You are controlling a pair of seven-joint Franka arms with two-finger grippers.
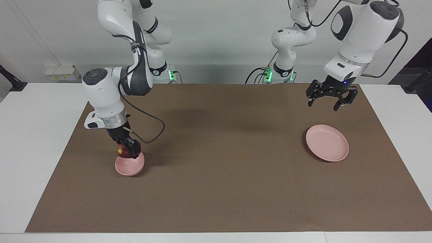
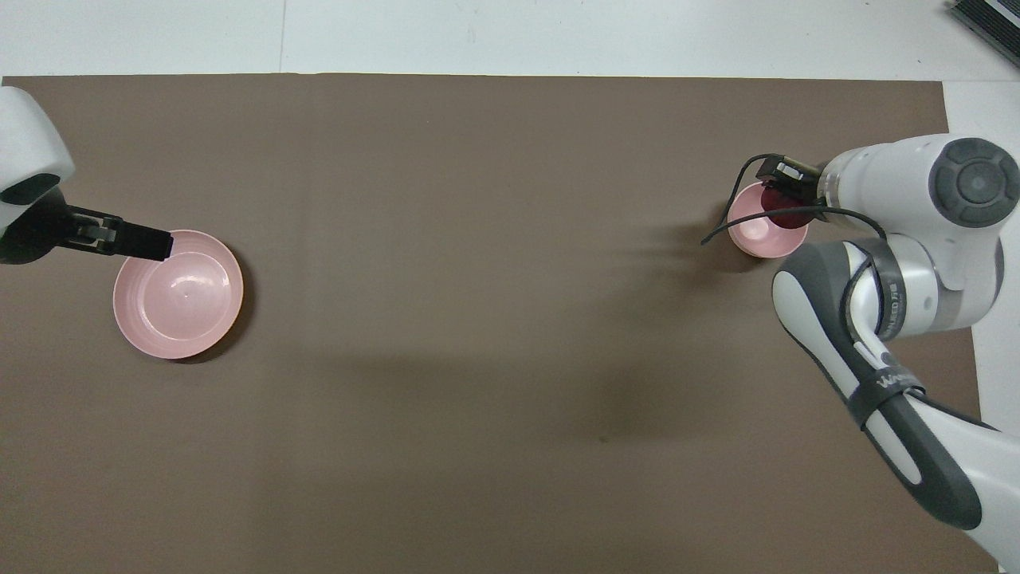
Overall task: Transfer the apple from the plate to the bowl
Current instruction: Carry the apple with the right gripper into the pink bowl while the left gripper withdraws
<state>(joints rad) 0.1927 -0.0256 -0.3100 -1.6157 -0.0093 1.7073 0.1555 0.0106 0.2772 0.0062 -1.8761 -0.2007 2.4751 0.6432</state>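
Observation:
My right gripper should stay closed on the apple [image 2: 786, 213] and lower about 6 cm first, until the apple is inside the bowl's rim, and only then let go. The apple is hanging over the rim of the pink bowl [image 2: 757, 233].
The dark red apple [image 1: 123, 151] is held between the fingers of my right gripper [image 1: 128, 151], just above the rim of the small pink bowl [image 1: 129, 165] at the right arm's end of the table. In the overhead view the apple [image 2: 786, 213] shows over the bowl's [image 2: 757, 233] edge under the right gripper [image 2: 785, 195]. The wide pink plate [image 1: 327, 143] lies empty at the left arm's end, also seen in the overhead view [image 2: 178, 294]. My left gripper [image 1: 331, 100] is open and empty, raised over the plate's edge farther from the robots, and shows in the overhead view [image 2: 151, 244].
A brown mat [image 1: 222, 152] covers most of the white table [image 1: 30, 135]. A cable loops from the right wrist above the mat beside the bowl.

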